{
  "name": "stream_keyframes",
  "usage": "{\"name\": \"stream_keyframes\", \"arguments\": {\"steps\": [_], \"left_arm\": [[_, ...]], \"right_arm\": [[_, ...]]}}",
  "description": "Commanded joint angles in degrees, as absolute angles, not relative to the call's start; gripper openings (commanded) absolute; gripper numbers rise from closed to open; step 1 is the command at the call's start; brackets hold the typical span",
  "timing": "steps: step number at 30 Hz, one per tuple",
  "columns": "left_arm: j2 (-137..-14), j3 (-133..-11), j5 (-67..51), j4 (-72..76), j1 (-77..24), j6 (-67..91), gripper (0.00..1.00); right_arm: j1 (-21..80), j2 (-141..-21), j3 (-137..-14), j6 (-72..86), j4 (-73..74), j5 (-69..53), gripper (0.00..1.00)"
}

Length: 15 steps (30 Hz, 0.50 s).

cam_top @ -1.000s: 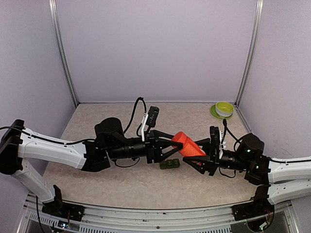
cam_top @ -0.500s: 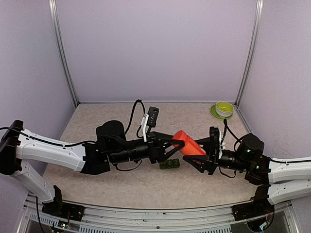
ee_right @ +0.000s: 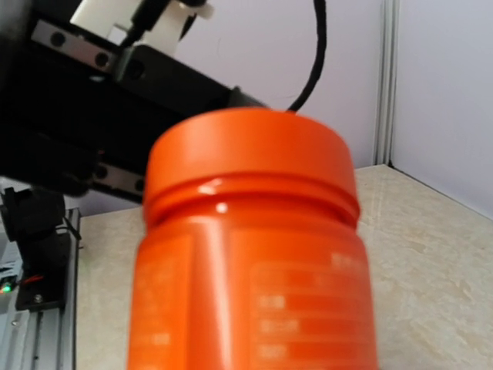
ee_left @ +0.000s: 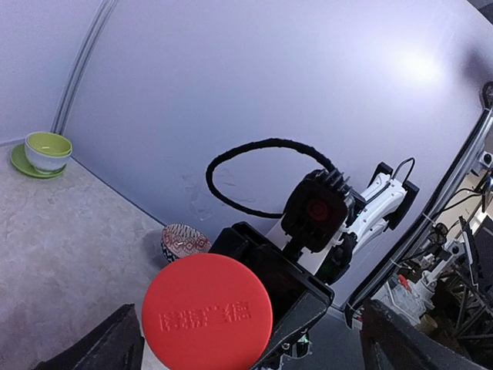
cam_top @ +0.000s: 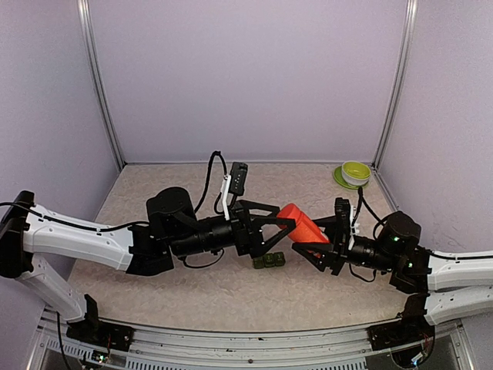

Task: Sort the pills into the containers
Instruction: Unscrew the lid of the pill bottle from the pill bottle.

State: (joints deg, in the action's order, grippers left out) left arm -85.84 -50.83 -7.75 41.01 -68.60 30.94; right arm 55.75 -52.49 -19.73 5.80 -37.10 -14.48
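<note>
I need to open the bottle to sort the pills, so next I should use my left gripper to grab the round red cap (cam_top: 289,218) (ee_left: 208,312) by its opposite sides and leave the bottle's body free.
A red-orange bottle (cam_top: 303,223) hangs tilted above the table, cap towards the left arm. My right gripper (cam_top: 312,240) is shut on its body, which fills the right wrist view (ee_right: 254,270) and hides the fingers there. My left gripper (cam_top: 286,231) stands open around the cap end. In the left wrist view the round red cap (ee_left: 208,312) faces the camera, with a dark finger (ee_left: 115,347) right at its left edge and another well clear on the right. The containers (cam_top: 268,261), a short strip of dark-green boxes, lie on the table under the bottle. No pills show.
A green bowl on a green saucer (cam_top: 355,172) sits in the far right corner, also seen in the left wrist view (ee_left: 46,150). A small patterned bowl (ee_left: 185,241) stands on the table behind the cap. Purple walls close in the table on three sides.
My left gripper's jaws have spread wide and let go of the bottle's cap. The bottle stays in the right gripper and has shifted slightly to the right.
</note>
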Motion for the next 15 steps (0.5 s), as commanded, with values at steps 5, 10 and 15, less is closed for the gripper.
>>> {"name": "stream_keyframes", "arguments": {"steps": [5, 10, 15], "left_arm": [[-83.6, -48.4, -16.8, 48.6, -64.2, 24.6, 0.99], [-85.7, -49.0, -23.9, 52.1, -63.1, 23.1, 0.99], [-88.5, -50.9, -29.9, 53.5, -63.8, 22.6, 0.99]], "right_arm": [[55.5, -51.9, -20.4, 12.6, -40.8, -22.7, 0.14], [55.6, -56.0, -20.9, 16.4, -45.7, -26.2, 0.14], [55.7, -60.4, -21.6, 18.4, -50.2, -27.8, 0.14]]}}
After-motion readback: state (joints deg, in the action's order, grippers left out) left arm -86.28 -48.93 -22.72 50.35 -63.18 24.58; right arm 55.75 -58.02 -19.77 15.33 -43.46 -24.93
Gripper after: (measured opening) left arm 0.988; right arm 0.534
